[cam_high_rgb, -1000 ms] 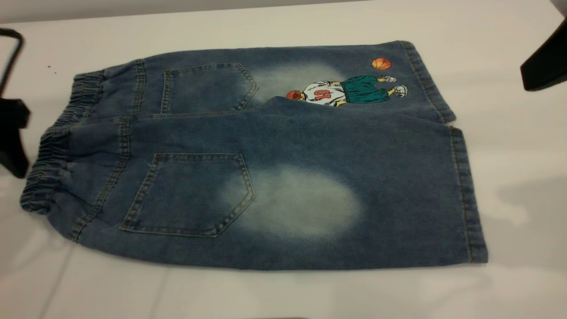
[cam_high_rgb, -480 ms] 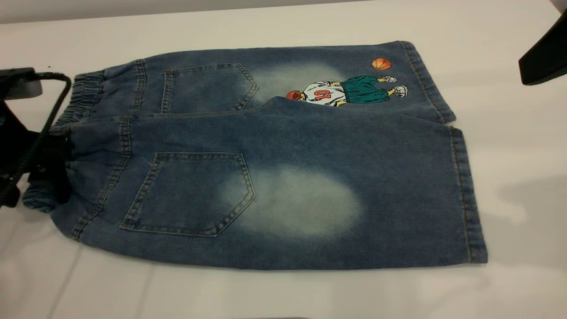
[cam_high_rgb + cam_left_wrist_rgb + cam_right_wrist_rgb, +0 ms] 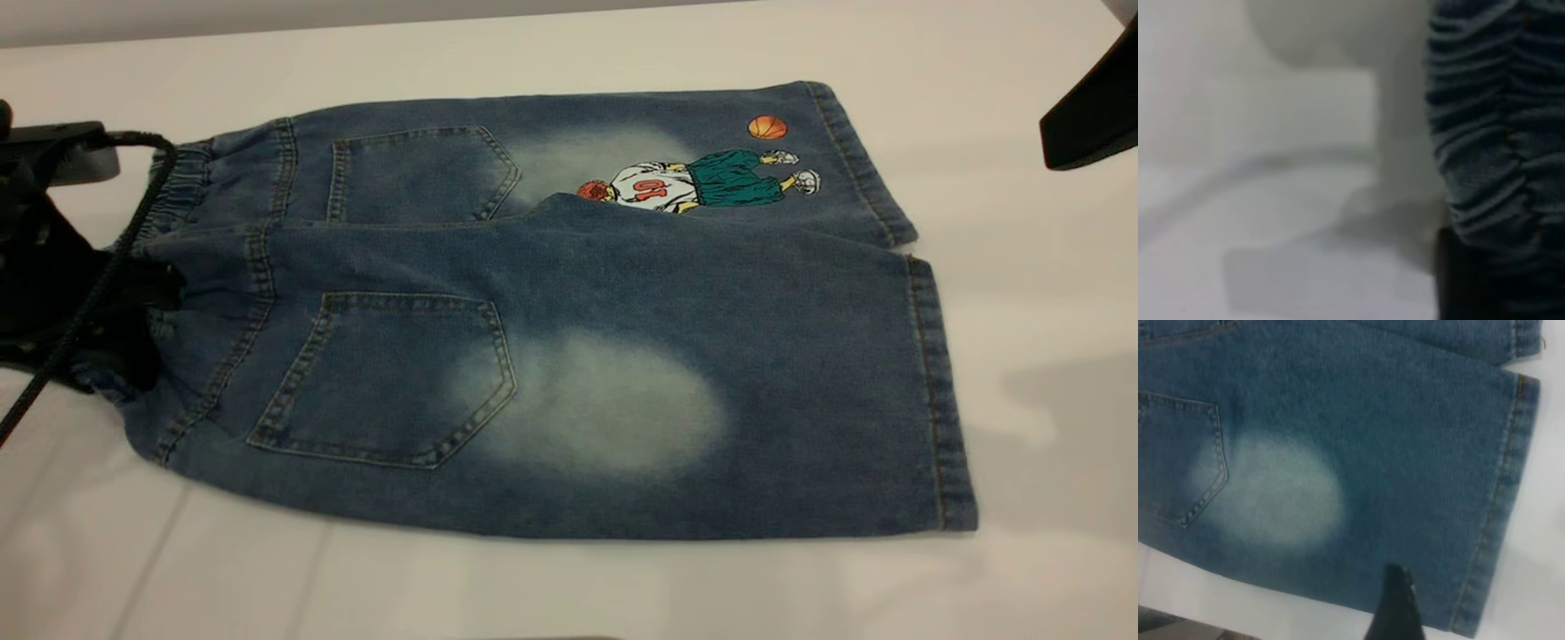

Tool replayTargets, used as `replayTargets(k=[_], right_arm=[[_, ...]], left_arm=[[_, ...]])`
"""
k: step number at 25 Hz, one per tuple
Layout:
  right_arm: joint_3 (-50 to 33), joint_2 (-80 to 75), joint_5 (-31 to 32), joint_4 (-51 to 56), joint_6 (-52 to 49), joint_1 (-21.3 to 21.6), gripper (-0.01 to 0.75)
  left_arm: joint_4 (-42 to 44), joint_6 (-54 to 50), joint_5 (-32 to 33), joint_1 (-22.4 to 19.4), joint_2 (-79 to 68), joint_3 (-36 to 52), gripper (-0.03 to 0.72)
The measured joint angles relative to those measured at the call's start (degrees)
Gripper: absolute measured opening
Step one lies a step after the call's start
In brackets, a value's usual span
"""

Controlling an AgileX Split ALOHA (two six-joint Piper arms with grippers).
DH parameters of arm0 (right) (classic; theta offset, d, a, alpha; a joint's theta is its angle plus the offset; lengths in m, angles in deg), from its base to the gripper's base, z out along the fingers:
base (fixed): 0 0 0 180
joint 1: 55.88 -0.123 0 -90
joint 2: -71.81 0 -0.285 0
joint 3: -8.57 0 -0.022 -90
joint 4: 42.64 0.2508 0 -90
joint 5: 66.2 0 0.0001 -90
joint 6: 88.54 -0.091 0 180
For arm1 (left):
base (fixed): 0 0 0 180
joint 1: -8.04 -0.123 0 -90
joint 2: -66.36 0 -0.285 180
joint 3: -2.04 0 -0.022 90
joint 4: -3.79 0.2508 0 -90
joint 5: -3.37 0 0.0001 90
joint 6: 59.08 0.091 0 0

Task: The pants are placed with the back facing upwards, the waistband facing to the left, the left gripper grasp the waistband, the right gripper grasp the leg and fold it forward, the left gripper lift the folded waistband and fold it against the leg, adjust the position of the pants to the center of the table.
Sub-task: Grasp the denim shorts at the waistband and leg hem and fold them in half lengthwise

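Note:
I will next pick up the pants by the plain leg's outer side edge (image 3: 725,532) with my right gripper. Then the plain leg can be folded over the cartoon leg (image 3: 736,160).
The pants (image 3: 551,267) lie flat on the table (image 3: 569,587), back pockets up, with the cartoon leg on the far side. The waistband (image 3: 173,191) points left. My left gripper (image 3: 111,307) sits on the near end of the waistband and covers it, its cord trailing toward the front. The left wrist view shows the ruffled waistband (image 3: 1491,133) close up. The plain leg (image 3: 711,356) with the pale oval patch is on the near side. My right gripper (image 3: 1089,116) hangs above the table at the far right, apart from the cloth. Its scuffed tip (image 3: 1399,607) hovers over the leg (image 3: 1358,453) near the hem.
Bare white tabletop surrounds the pants on all sides, with wide room in front and to the right of the leg hems (image 3: 933,400). The table's back edge (image 3: 356,22) runs along the top.
My left gripper came in from the left edge and moved right onto the waistband. The near end of the waistband shifted right and bunched up. The right arm barely moved.

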Motion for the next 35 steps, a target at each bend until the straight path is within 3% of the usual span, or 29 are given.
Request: replayTargets(k=[2, 4, 11, 21, 27, 35], right_arm=[[0.0, -2.5, 0.1, 0.2, -0.3, 0.0, 0.486], [0.0, -6.0, 0.2, 0.9, -0.3, 0.0, 0.482], [0.0, -22.0, 0.0, 3.8, 0.8, -0.7, 0.477], [0.4, -35.6, -2.9, 19.4, 13.7, -9.6, 0.477], [0.5, -39.7, -4.0, 32.2, 25.2, -9.8, 0.477], [1.8, -43.1, 1.5, 45.4, 36.7, -9.8, 0.443]], left_arm=[[0.0, -0.8, -1.4, 0.0, -0.1, 0.0, 0.119], [0.0, -1.4, -2.0, 0.1, -0.1, 0.0, 0.08], [0.0, -1.7, -2.0, 1.2, 0.8, 0.0, 0.076], [0.4, -1.8, -2.2, 1.6, 0.9, 0.1, 0.075], [0.4, -1.8, -2.2, 1.6, 0.9, 0.1, 0.075], [0.4, -1.8, -2.2, 1.6, 0.9, 0.1, 0.075]])
